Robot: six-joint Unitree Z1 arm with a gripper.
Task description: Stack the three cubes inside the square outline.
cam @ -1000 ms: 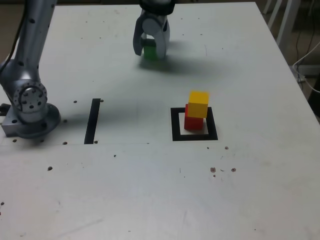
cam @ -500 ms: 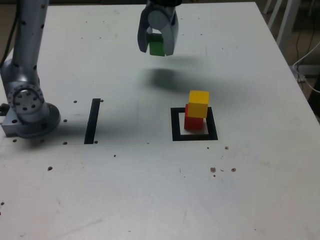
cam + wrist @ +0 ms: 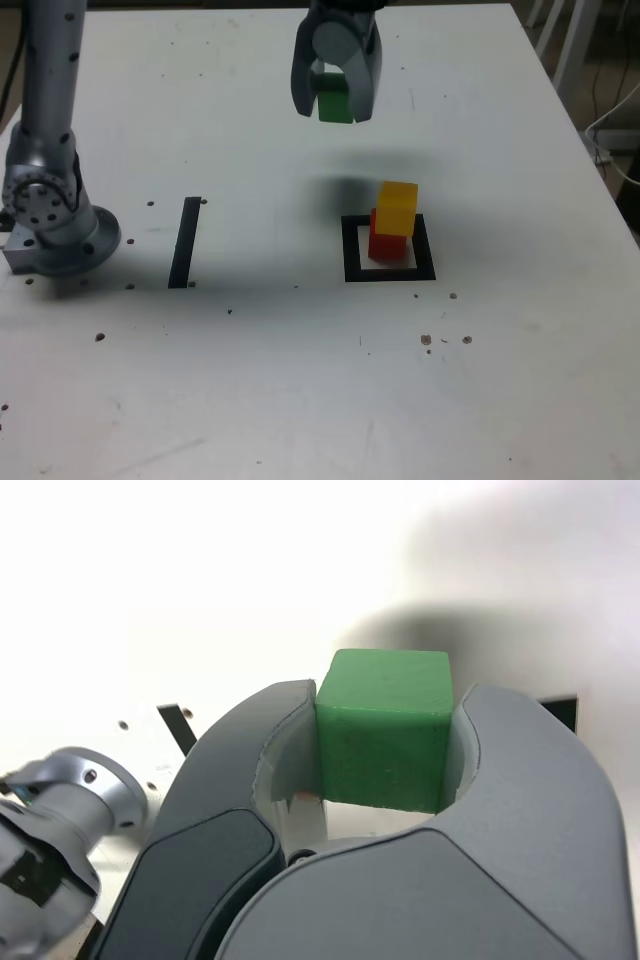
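The robot's gripper needs to keep its hold on the green cube and move about 12 cm across, over the yellow cube (image 3: 397, 207), and about 1 cm down before it lets go. The green cube hangs short and would fall onto the table if the gripper opened now.
The green cube (image 3: 333, 104) hangs well above the table, pinched between the grey fingers of my gripper (image 3: 335, 108), which is shut on it. From the wrist, the green cube (image 3: 385, 729) fills the gap of the gripper (image 3: 385, 755), both fingers pressed on its sides. On the exterior view's right, the yellow cube (image 3: 397, 207) sits on the red cube (image 3: 384, 241), slightly askew, inside the square outline (image 3: 388, 272). My gripper is above and to the exterior view's left of that stack, further back on the table.
The arm's grey base (image 3: 50, 215) stands at the exterior view's left. A straight black strip (image 3: 185, 241) lies between base and outline. Small dark specks dot the white table (image 3: 300, 380). Chair legs and a cable show beyond the table's right edge.
My gripper lifted the green cube off the table at the back and carried it up and toward the exterior view's right, nearer the stack. The stack has not moved.
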